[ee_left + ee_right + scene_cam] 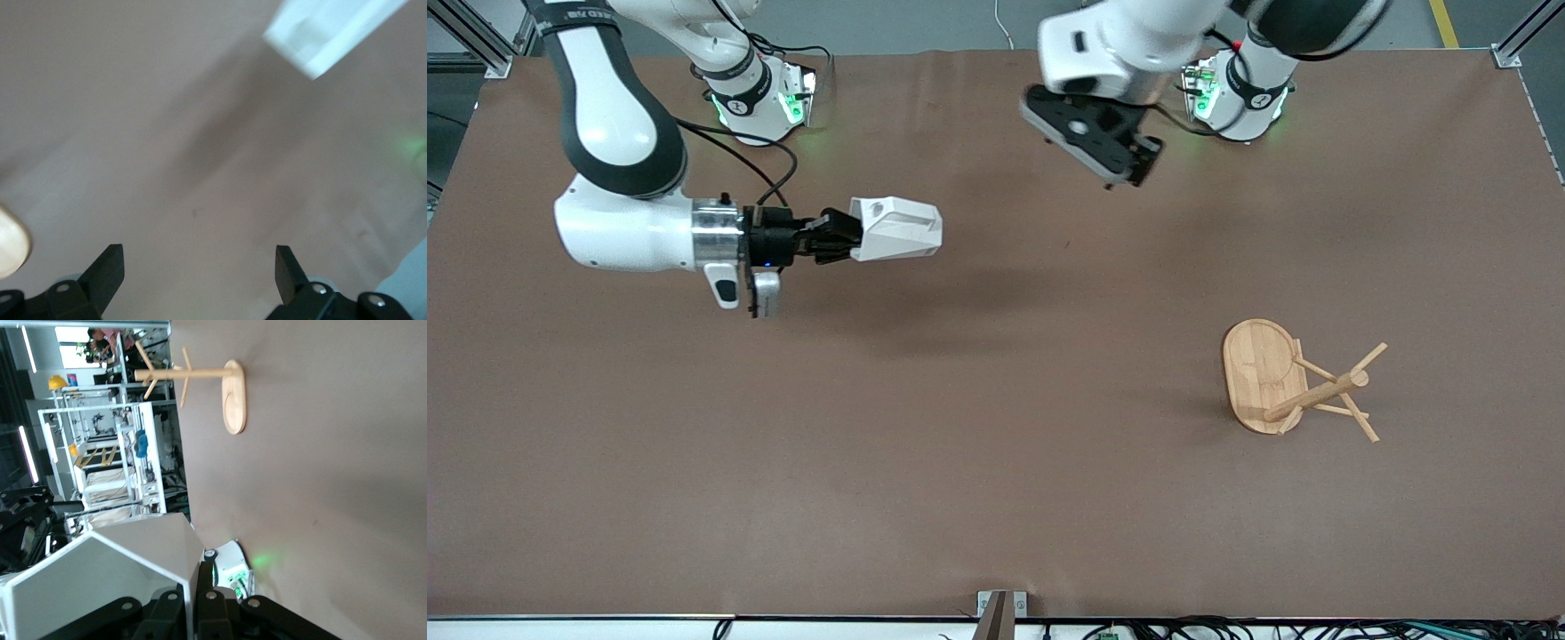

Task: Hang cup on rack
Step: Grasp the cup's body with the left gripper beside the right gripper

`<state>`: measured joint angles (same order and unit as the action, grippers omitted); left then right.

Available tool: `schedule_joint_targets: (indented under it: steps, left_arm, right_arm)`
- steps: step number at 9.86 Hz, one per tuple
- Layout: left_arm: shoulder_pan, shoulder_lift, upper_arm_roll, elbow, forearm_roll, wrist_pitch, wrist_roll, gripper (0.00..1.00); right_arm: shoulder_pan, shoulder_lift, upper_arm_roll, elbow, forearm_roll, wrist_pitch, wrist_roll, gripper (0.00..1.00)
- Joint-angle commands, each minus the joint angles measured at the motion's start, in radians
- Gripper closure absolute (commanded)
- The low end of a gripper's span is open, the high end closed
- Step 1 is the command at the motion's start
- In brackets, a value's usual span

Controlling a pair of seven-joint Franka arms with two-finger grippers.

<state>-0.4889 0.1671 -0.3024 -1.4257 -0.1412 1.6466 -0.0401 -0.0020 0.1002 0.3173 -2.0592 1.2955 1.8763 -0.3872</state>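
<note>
My left gripper should grab the sides of the cup next, to hang the white faceted cup [896, 228] on the bamboo rack [1294, 380].
My right gripper [843, 238] is shut on the white faceted cup [896, 228] and holds it sideways in the air over the table toward the right arm's end. In the right wrist view the cup [107, 580] fills the frame at the fingers, which clamp its wall. The bamboo rack [1294, 380] stands upright on its oval base toward the left arm's end, nearer to the front camera; it also shows in the right wrist view [213, 383]. My left gripper [1129, 164] is open and empty, up in the air near its base, its fingertips [110, 267] wide apart. The cup's edge [327, 33] shows there.
The brown table surface [996, 462] holds nothing else. The arm bases [760, 102] stand along the edge farthest from the front camera. A small bracket [1000, 609] sits at the table edge nearest to that camera.
</note>
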Motion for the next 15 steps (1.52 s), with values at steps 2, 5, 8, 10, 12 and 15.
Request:
schedule_joint_targets:
  steps: [2, 5, 8, 10, 12, 15]
  left_arm:
    - [-0.097, 0.136, 0.006, 0.123, 0.061, 0.017, 0.118, 0.00]
    - [-0.120, 0.170, 0.006, 0.119, 0.063, 0.129, 0.263, 0.00]
    - [-0.138, 0.207, 0.006, 0.117, 0.063, 0.198, 0.313, 0.00]
    - [-0.139, 0.227, 0.006, 0.117, 0.063, 0.237, 0.360, 0.00]
    - [-0.139, 0.238, 0.006, 0.111, 0.064, 0.254, 0.368, 0.06]
    - [-0.162, 0.238, 0.006, 0.103, 0.066, 0.252, 0.352, 0.90]
  right_arm:
    - [-0.013, 0.036, 0.043, -0.018, 0.113, -0.077, -0.097, 0.99]
    - [-0.010, 0.041, 0.054, -0.029, 0.146, -0.095, -0.110, 0.99]
    - [-0.007, 0.039, 0.078, -0.029, 0.209, -0.089, -0.119, 0.99]
    - [-0.006, 0.039, 0.078, -0.029, 0.211, -0.088, -0.127, 0.99]
    - [-0.006, 0.038, 0.078, -0.029, 0.211, -0.086, -0.127, 0.99]
    - [-0.004, 0.038, 0.078, -0.030, 0.211, -0.086, -0.127, 0.99]
